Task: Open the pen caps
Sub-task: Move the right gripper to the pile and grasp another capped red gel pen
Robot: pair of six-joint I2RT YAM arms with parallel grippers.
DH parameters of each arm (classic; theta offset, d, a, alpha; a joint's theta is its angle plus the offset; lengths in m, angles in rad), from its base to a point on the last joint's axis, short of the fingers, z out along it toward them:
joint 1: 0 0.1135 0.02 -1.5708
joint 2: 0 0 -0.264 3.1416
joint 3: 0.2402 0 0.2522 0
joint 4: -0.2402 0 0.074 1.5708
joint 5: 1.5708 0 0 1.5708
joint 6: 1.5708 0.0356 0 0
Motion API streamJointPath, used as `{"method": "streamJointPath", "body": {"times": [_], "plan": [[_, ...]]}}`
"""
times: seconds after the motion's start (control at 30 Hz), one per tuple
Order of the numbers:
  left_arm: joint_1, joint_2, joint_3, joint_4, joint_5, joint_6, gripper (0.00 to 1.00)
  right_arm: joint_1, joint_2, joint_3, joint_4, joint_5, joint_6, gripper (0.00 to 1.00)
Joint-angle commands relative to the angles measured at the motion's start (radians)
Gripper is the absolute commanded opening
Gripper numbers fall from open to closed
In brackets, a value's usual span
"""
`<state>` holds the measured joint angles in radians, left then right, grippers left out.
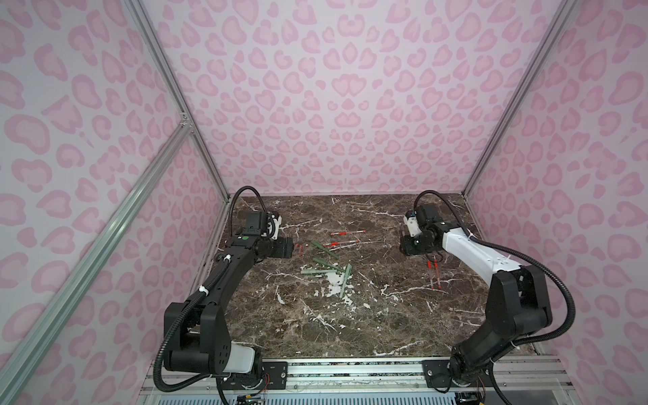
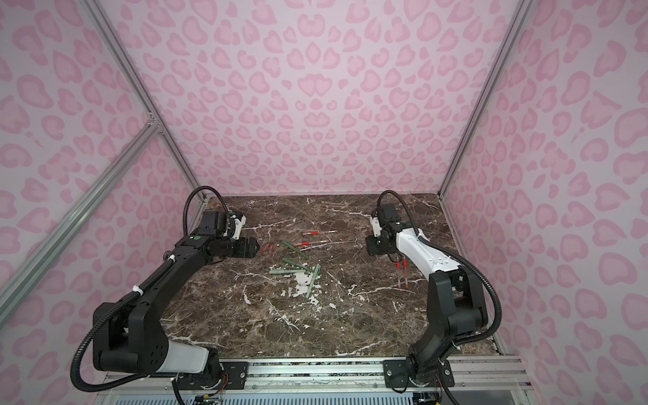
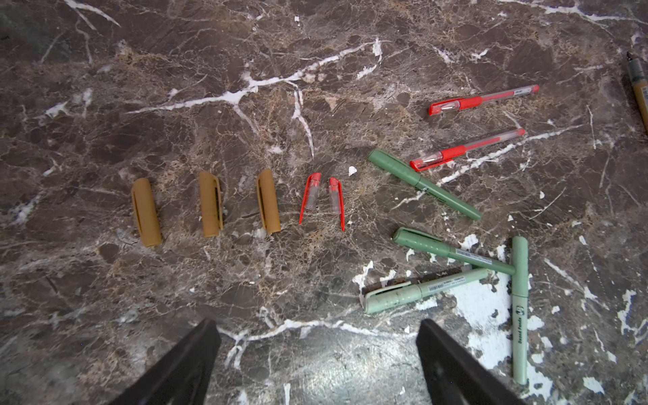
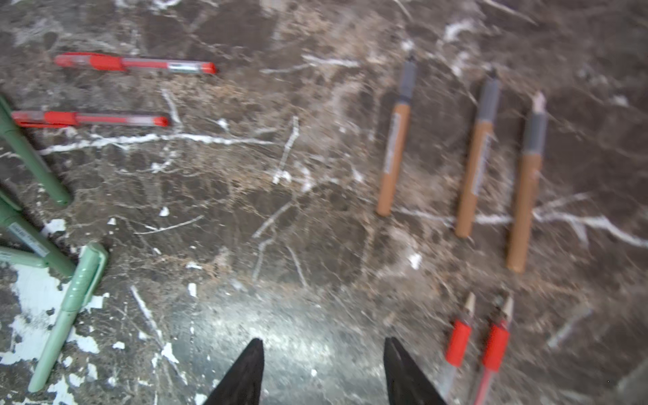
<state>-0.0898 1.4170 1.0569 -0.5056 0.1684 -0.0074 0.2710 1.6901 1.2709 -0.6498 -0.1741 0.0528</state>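
My right gripper picks up a capped red pen by its clear body next, which leaves the pen cap free for my left gripper to open.
In the left wrist view, three tan pen caps (image 3: 211, 204) and two red pen caps (image 3: 310, 196) lie loose in a row on the marble. Two red pens (image 3: 468, 149) and several green pens (image 3: 424, 184) beside them still wear their caps. My left gripper (image 3: 318, 322) hovers open and empty, short of the row. In the right wrist view, three uncapped tan pen bodies (image 4: 477, 157) and two uncapped red pens (image 4: 457, 342) lie side by side. My right gripper (image 4: 323, 340) stands open above bare marble, just beside the uncapped red pens, holding nothing.
In both top views the green pens (image 1: 326, 268) cluster mid-table, with the capped red pens (image 1: 347, 233) behind them. The uncapped red pens (image 1: 434, 275) lie under the right arm. Pink patterned walls close in the marble table (image 1: 350, 326) on three sides.
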Motion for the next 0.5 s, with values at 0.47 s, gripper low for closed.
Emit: {"method": "streamJointPath", "body": {"times": [0.47], "plan": [[0.064, -0.058, -0.063, 0.052, 0.062, 0.025, 0.98, 0.27, 0.569, 0.66, -0.132, -0.004, -0.204, 0.54]]}}
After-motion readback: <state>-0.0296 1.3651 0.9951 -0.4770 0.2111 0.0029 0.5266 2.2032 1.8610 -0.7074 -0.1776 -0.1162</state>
